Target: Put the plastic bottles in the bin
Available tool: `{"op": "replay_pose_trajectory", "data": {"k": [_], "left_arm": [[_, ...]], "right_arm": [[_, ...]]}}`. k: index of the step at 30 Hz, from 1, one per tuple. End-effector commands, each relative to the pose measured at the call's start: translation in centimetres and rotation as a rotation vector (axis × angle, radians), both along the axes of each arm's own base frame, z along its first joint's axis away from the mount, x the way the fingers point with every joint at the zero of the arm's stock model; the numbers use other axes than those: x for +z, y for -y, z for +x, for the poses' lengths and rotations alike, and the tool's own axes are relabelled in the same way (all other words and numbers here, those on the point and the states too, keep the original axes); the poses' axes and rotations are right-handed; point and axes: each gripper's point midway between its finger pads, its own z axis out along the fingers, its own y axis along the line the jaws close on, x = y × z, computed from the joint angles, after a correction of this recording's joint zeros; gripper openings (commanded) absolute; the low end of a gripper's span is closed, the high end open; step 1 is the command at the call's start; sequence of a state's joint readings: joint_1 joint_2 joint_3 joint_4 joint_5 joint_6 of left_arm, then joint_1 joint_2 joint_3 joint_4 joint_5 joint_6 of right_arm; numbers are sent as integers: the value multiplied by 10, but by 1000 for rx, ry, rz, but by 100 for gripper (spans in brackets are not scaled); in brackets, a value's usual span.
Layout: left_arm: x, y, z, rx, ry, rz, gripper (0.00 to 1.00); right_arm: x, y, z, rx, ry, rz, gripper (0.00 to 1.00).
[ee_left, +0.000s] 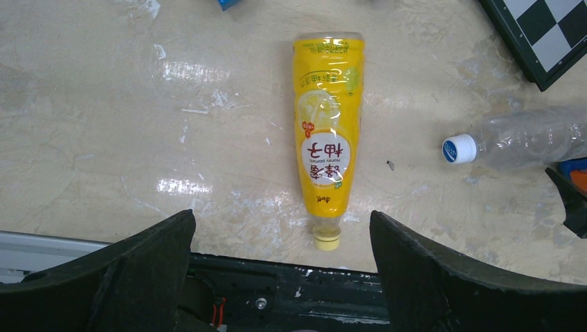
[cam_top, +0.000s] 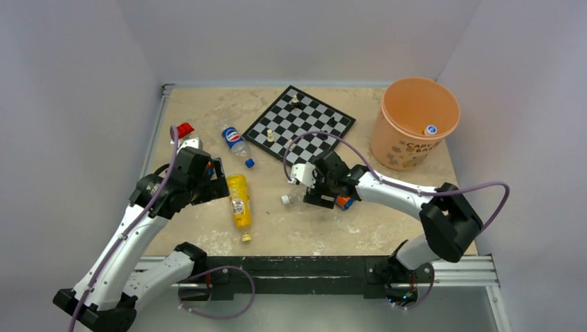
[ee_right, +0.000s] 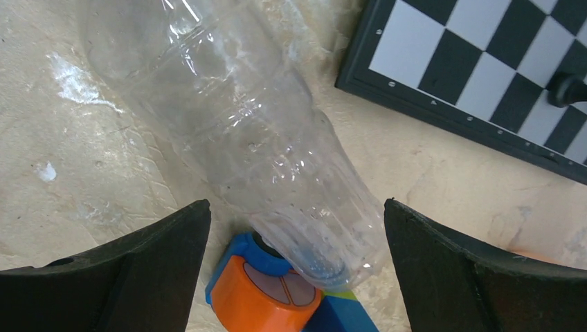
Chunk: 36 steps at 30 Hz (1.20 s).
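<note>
My right gripper will next grab the clear bottle by its base end. The bottle's white end with the cap then stays free to enter the bin.
The plain clear bottle lies on the table, white cap to the left. My right gripper is open over its base end; in the right wrist view the bottle lies between my spread fingers of the gripper, not gripped. The yellow bottle lies near the table's front; my left gripper is open and empty beside it, and in the left wrist view it hovers near the bottle's cap end. The Pepsi bottle lies behind it. The orange bin stands at the back right with a bottle cap showing inside.
An orange-blue toy car sits under the clear bottle's base. A chessboard with a few pieces lies at the back centre. A red-capped item lies behind my left arm. The black front rail runs along the table's near edge.
</note>
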<state>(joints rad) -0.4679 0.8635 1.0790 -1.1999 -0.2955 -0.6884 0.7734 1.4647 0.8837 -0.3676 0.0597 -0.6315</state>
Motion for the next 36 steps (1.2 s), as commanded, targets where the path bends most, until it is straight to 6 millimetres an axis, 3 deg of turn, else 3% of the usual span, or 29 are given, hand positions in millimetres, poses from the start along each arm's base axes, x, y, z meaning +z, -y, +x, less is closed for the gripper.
{"op": "replay_pose_trajectory", "data": {"k": [1,7,11,14,18,24,26,29,31,36], "left_arm": [[2,-1,0,7,18,-7,100],[4,-1,0,5,23,-3,100],[4,-3,-1,7,24,1,100],[4,-3,0,8,23,4,100],[4,-4,0,11,26,9,100],[6,-5,2,11,33,15,100],[6,-5,1,13,33,14,100],[7,-6,1,14,35,14,100],[7,-6,0,14,36,15,100],[6,-8,-1,17,30,20,100]], "right_arm": [[5,-18,10,52,16,21,95],[-20,-24,8,46,-24,10,81],[-12,-34,2,53,-22,44,68],[8,-40,0,45,-12,89,58],[64,-50,1,47,49,211,50],[172,-50,15,5,261,414,49],[216,-38,26,-87,329,538,48],[266,-8,51,-253,331,673,46],[288,23,69,-378,377,685,44],[330,91,93,-598,534,734,45]]}}
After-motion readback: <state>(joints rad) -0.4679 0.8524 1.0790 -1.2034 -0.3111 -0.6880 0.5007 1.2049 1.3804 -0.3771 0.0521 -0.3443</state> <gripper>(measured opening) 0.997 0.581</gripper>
